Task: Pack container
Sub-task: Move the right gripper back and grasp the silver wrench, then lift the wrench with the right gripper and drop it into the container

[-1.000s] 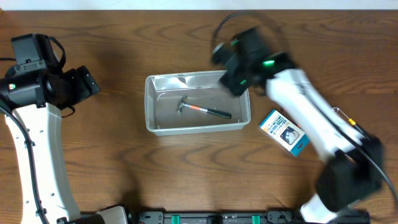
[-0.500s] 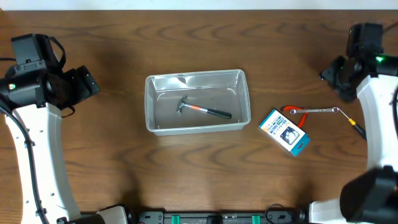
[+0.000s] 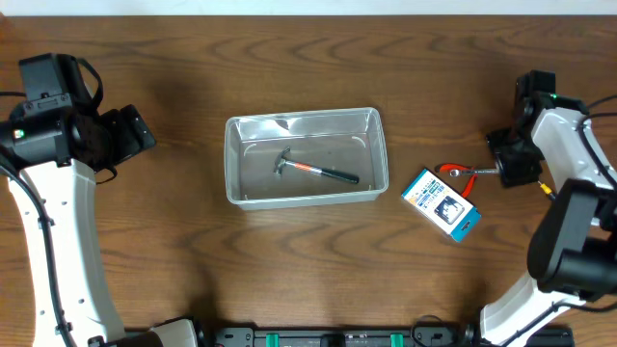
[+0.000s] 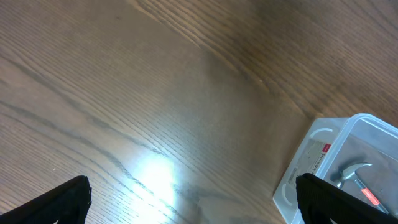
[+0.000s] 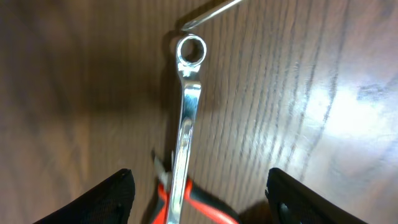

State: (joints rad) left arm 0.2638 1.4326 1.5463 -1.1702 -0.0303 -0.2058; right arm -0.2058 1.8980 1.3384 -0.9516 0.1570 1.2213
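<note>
The wrench's handle is still below my right gripper's open fingers, so it is too early to close on the wrench, and a move lower comes next.
The clear plastic container (image 3: pixel 304 115) stands at the table's middle with a hammer (image 3: pixel 318 170) lying in it. Its corner (image 4: pixel 314 163) and the hammer head (image 4: pixel 352 173) show in the left wrist view. A silver wrench (image 3: pixel 475 172) lies across red-handled pliers (image 3: pixel 455 173) to the right of the container. My right gripper (image 3: pixel 511 166) is over the wrench's right end, open. In the right wrist view the wrench (image 5: pixel 185 118) and pliers (image 5: pixel 202 210) lie between the open fingers (image 5: pixel 199 199), untouched. My left gripper (image 3: pixel 135 135) is open and empty, far left of the container; its fingers (image 4: pixel 193 199) hang over bare wood.
A small blue-and-white box (image 3: pixel 441 203) lies on the table just below the pliers. A screwdriver (image 3: pixel 548 193) lies under the right arm; its thin shaft (image 5: pixel 211 12) shows beyond the wrench's ring end.
My right arm swung from over the container out to the far right, then came in over the wrench and pliers. The left arm has not moved.
</note>
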